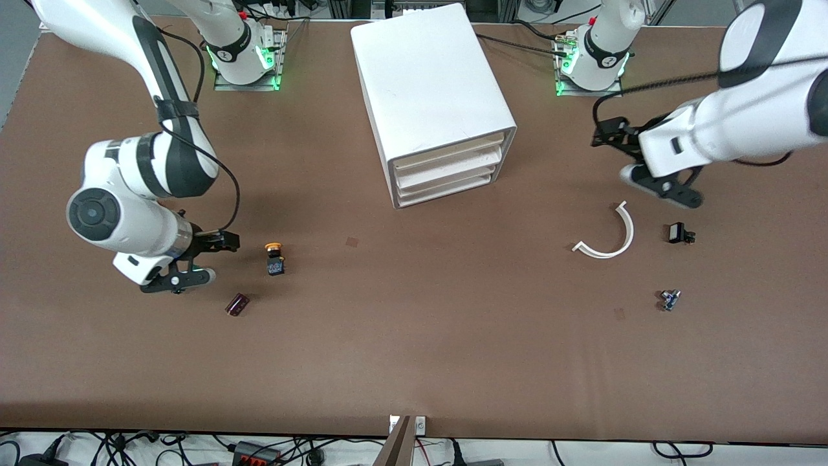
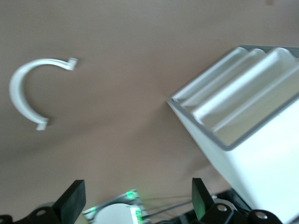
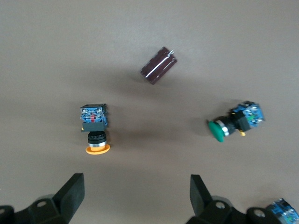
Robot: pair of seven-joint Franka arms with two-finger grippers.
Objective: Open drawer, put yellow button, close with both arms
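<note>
The yellow button should go into the drawer (image 1: pixel 448 167), so my right gripper will next grab its blue switch body (image 1: pixel 275 265).
The yellow button (image 1: pixel 275 257) lies on its side on the brown table toward the right arm's end; it also shows in the right wrist view (image 3: pixel 96 129). My right gripper (image 1: pixel 173 270) hangs open and empty over the table beside it (image 3: pixel 136 196), not touching it. The white drawer unit (image 1: pixel 440 97) stands in the middle of the table with its three drawers (image 1: pixel 447 171) shut; it also shows in the left wrist view (image 2: pixel 243 112). My left gripper (image 1: pixel 654 175) is open and empty (image 2: pixel 138 200), over bare table between the drawer unit and a white curved piece (image 1: pixel 611 236).
A dark red cylinder (image 1: pixel 237 304) lies nearer the camera than the yellow button. A green-capped switch (image 3: pixel 233 122) and another switch's blue body (image 3: pixel 285 210) show in the right wrist view. A small black part (image 1: pixel 678 233) and a small grey-blue part (image 1: pixel 669 299) lie near the curved piece (image 2: pixel 28 88).
</note>
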